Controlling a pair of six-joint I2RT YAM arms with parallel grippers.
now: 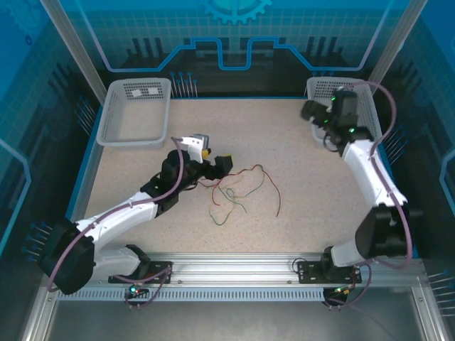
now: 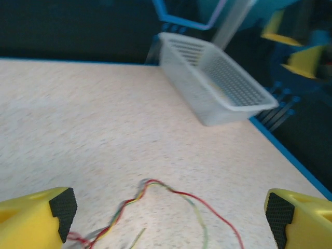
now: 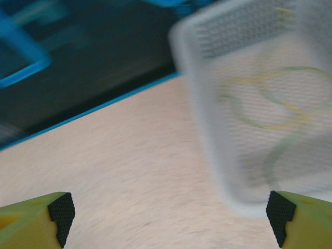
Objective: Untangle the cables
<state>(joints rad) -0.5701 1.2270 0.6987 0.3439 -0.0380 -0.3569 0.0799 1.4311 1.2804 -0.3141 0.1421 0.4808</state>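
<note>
My left gripper grips only the red wires at the tangle's end [image 1: 229,175] [image 2: 89,240] nearest it next. This should let it pull them out of the rest and pass them to my right gripper.
The cables [image 1: 238,188] lie in a loose tangle of thin red, green and yellow wires on the speckled table's middle. My left gripper [image 1: 217,163] is at the tangle's left end, well above the table. In the left wrist view its yellow fingers [image 2: 52,212] stand wide open, and the cables [image 2: 155,188] run across the table between and just ahead of them, untouched. My right gripper [image 1: 316,114] hovers at the left rim of the right basket [image 1: 323,85]. It is open and empty [image 3: 170,218]. Thin green and yellow cable loops [image 3: 270,98] lie inside that basket, blurred.
A second white mesh basket [image 1: 135,110] stands at the back left. The right basket [image 2: 218,85] appears beyond the tangle in the left wrist view, and its wall [image 3: 207,119] is close in the right wrist view. A blue rim [image 1: 234,98] borders the table.
</note>
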